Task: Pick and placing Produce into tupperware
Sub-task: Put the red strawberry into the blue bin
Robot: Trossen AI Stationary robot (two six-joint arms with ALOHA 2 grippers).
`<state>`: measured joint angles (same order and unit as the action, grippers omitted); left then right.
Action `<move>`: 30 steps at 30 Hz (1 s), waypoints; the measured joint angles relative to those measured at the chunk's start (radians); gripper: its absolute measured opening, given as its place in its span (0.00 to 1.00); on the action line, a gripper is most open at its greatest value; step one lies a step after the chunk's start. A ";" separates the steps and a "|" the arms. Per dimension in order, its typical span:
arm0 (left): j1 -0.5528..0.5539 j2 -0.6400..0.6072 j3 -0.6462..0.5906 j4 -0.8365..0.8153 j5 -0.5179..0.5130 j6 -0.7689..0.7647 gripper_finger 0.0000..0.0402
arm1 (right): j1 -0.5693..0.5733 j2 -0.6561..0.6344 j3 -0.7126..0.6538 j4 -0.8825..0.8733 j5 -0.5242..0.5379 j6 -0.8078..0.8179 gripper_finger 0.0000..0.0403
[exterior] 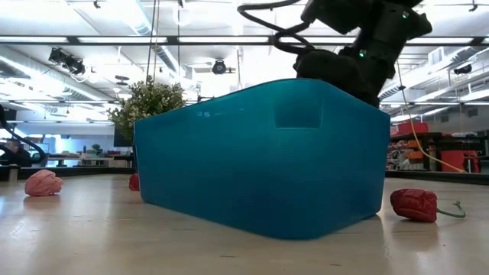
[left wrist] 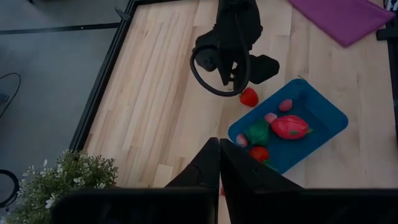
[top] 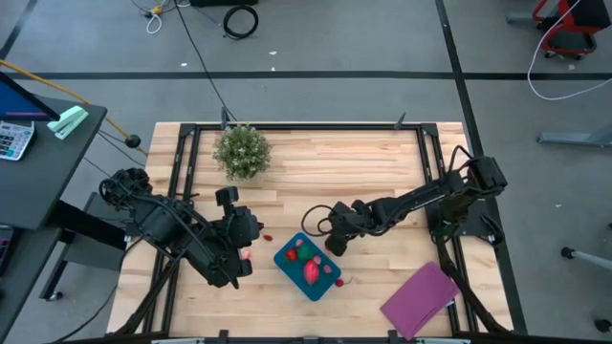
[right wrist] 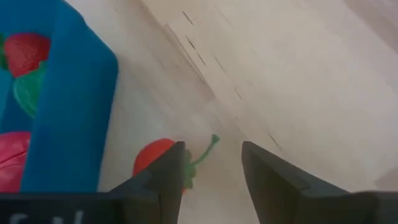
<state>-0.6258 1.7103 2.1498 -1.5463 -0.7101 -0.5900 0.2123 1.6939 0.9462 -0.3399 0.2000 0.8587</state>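
Next, my right gripper takes hold of the red piece by its green stem [right wrist: 204,155] to place it in the teal tupperware [right wrist: 78,106].
The teal tupperware [top: 308,266] sits on the table near its near edge and holds several pieces of produce: a big pink-red one [left wrist: 291,126], a green one [left wrist: 257,132] and small red and pink ones. My right gripper [right wrist: 213,171] is open and low, just beyond the tupperware's far right corner [right wrist: 74,93]. A red piece with a green stem [right wrist: 154,163] lies there, partly behind one finger. More produce lies loose on the table: a red piece [exterior: 413,204], a pink one [exterior: 43,183] and a small red one [top: 268,238]. My left gripper [left wrist: 219,163] is shut, above the table left of the tupperware. My right gripper stands with one finger [right wrist: 171,177] over the edge of the red piece, and its green stem [right wrist: 208,146] reaches into the gap between the fingers. Whether the finger touches the piece, I cannot tell.
A bushy green potted plant [top: 241,151] stands at the far left of the table. A flat purple rectangle [top: 421,298] lies near the near right corner. Bare wood spreads across the far middle. A black frame runs along the table's edges.
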 joint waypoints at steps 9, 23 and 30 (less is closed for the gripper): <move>0.000 0.000 0.000 0.000 0.000 0.000 0.04 | 0.000 0.000 -0.079 0.166 0.000 0.007 0.38; 0.000 0.000 0.000 0.000 0.000 0.001 0.06 | -0.001 0.000 -0.086 0.194 0.009 -0.072 0.03; 0.000 0.000 0.000 0.000 0.000 0.001 0.04 | -0.001 0.000 -0.086 0.293 0.009 -0.116 0.01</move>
<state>-0.6258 1.7103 2.1498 -1.5463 -0.7101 -0.5888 0.2115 1.6943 0.8604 -0.0468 0.2091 0.7428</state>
